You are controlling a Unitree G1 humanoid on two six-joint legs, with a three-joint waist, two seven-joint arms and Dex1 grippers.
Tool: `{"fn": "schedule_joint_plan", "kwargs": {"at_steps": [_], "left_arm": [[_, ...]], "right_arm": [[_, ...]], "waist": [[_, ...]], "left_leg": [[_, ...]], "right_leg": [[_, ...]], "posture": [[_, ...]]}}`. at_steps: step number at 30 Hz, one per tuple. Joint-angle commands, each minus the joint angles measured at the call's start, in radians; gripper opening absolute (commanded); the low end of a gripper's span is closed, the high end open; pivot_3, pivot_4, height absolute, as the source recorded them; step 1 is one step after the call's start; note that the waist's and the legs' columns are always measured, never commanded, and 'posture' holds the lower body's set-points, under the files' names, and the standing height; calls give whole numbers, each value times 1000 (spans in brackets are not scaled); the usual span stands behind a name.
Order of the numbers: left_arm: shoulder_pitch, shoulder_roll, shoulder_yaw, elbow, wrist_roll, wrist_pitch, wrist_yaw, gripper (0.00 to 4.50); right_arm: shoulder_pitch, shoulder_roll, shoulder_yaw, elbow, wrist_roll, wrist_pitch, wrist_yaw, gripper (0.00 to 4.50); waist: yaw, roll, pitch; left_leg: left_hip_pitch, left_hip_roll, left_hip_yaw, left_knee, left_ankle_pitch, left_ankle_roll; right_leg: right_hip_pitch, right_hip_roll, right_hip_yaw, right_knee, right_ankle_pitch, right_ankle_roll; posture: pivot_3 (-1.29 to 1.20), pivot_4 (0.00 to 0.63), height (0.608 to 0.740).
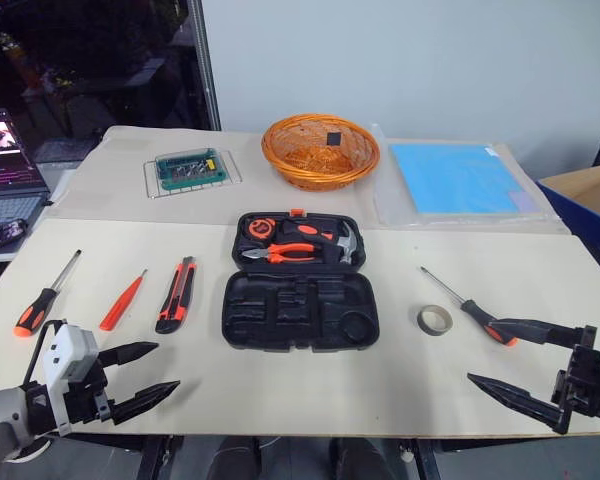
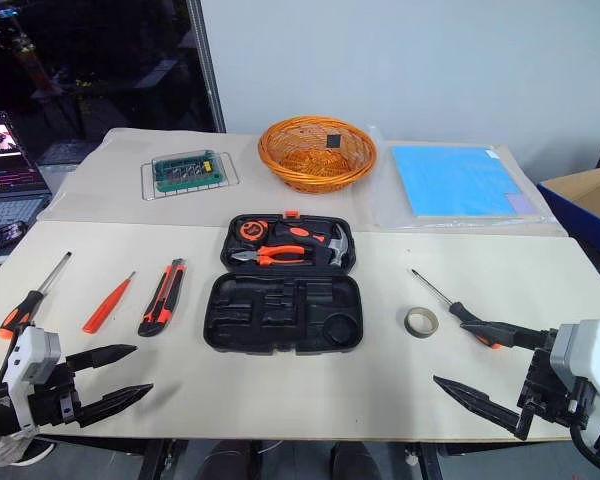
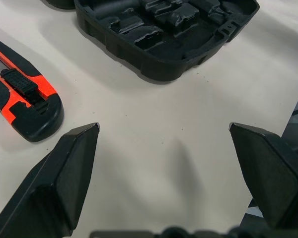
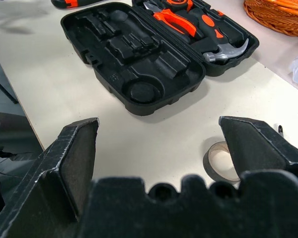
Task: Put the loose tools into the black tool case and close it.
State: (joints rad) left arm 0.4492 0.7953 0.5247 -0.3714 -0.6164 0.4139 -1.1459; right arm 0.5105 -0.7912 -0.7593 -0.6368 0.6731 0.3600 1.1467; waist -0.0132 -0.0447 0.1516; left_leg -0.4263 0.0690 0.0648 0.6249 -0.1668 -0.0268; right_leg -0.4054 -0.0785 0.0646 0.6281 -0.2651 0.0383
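Observation:
I will pick up the orange-and-black screwdriver next with my left gripper. I should hold it by its thick handle [image 1: 36, 312], because the rest of the screwdriver is a long thin shaft [image 1: 67, 269].
The black tool case [image 1: 242, 322] lies open at the table's middle. Its near half has bare recesses; its far half holds pliers and a hammer. To its left lie an orange-and-black screwdriver [image 1: 45, 296], a slim orange screwdriver [image 1: 122, 300] and a utility knife [image 1: 176, 295]. On its right are a grey tape roll [image 1: 434, 319] and a second screwdriver [image 1: 468, 305]. My left gripper [image 1: 168, 366] hovers open near the front edge, short of the knife [image 3: 25, 94]. My right gripper [image 1: 480, 350] stands open by the tape roll [image 4: 218, 161], its upper finger over the screwdriver's handle.
An orange wicker basket [image 1: 320, 150] stands behind the case, with a green case of small metal bits on a wire rack [image 1: 190, 170] to its left and a blue sheet [image 1: 455, 178] to its right. A laptop [image 1: 5, 170] sits far left, a cardboard box [image 1: 590, 190] far right.

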Motion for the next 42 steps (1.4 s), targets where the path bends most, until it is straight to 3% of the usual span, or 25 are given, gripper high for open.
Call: {"fn": "schedule_joint_plan", "kwargs": {"at_steps": [1, 5, 8, 10, 12, 16, 20, 24, 25, 28, 29, 34, 39, 42], "left_arm": [[-52, -42, 40, -17, -49, 44, 122, 4500], [-175, -145, 128, -39, -144, 186, 424, 4500], [-242, -127, 236, 28, -132, 292, 620, 4500], [-300, -30, 269, 114, -90, 420, 720, 4500], [-332, 67, 270, 219, -50, 457, 717, 4500], [-397, 265, 135, 415, 36, 448, 590, 4500], [-509, 346, -11, 567, 109, 453, 543, 4500], [-623, 366, -135, 726, 192, 432, 519, 4500], [-649, 368, -163, 767, 214, 421, 511, 3971], [-708, 367, -208, 861, 266, 360, 487, 3090], [-727, 364, -215, 885, 277, 342, 479, 2583], [-750, 359, -216, 917, 295, 304, 417, 686], [-745, 335, -83, 859, 212, 265, 338, 452], [-739, 325, 11, 746, 102, 338, 259, 409]], "right_arm": [[-106, 16, 77, -7, 18, -17, -65, 4472], [-345, 44, 269, -18, 68, 45, -189, 4472], [-523, 22, 378, -12, 172, 126, -200, 4472], [-614, 5, 442, -7, 174, 138, -182, 4472], [-678, 3, 480, -3, 188, 152, -184, 4472], [-769, 13, 544, 13, 193, 156, -189, 4472], [-786, 20, 561, 7, 197, 156, -200, 4472], [-775, 18, 564, -6, 195, 155, -208, 4472], [-769, 17, 561, -9, 195, 155, -211, 4500], [-754, 14, 554, -18, 197, 154, -218, 4500], [-748, 13, 551, -19, 198, 152, -218, 4500], [-732, 10, 543, -17, 190, 141, -215, 4500], [-711, 12, 535, -9, 181, 126, -203, 4500], [-695, 11, 522, -11, 180, 120, -203, 4500]], "waist": [[0, 0, 0], [-10, -2, 2], [-16, -3, 2], [-15, -5, 3], [-8, -8, 4], [3, -9, 4], [10, -9, 4], [5, -10, 5], [2, -10, 5], [0, -10, 5], [0, -10, 5], [2, -10, 5], [3, -11, 5], [3, -14, 5]], "left_leg": [[0, 0, 0, 0, 0, 0], [2, 2, -3, 1, 0, 0], [3, 1, -2, 1, 0, 0], [2, 0, -3, 2, 0, 1], [3, 0, -3, 2, 1, 2], [0, -1, -3, 0, 3, 4], [-13, -1, -2, 0, 3, 4], [-15, 0, -2, 0, 3, 5], [-15, 1, -2, 0, 3, 5], [-15, 1, -2, 0, 3, 5], [-15, 1, -2, 1, 3, 5], [-15, 0, -1, 3, 3, 5], [-15, 1, -1, 4, 3, 5], [-15, 1, -2, 4, 3, 5]], "right_leg": [[0, 0, 0, 0, 0, 0], [1, 1, 0, 0, 1, 0], [1, 1, 0, 3, 4, 1], [1, 2, 0, 5, 4, 1], [-1, 3, -1, 8, 3, 2], [-6, 2, -1, 11, 2, -4], [-15, 1, -2, 14, 3, -1], [-18, 3, -2, 17, 4, 1], [-18, 4, -2, 18, 4, 0], [-18, 4, -2, 19, 4, 0], [-18, 4, -2, 19, 4, 0], [-17, 3, -2, 19, 5, 1], [-17, 3, -3, 20, 5, 1], [-17, 3, -3, 20, 5, 1]], "posture": [[0, 150, 740], [0, 150, 740], [0, 150, 740], [0, 150, 740], [0, 150, 740], [0, 150, 740], [0, 150, 740], [0, 150, 740], [0, 150, 740], [0, 150, 740], [0, 150, 740], [0, 150, 740], [0, 150, 740], [0, 150, 740]]}}
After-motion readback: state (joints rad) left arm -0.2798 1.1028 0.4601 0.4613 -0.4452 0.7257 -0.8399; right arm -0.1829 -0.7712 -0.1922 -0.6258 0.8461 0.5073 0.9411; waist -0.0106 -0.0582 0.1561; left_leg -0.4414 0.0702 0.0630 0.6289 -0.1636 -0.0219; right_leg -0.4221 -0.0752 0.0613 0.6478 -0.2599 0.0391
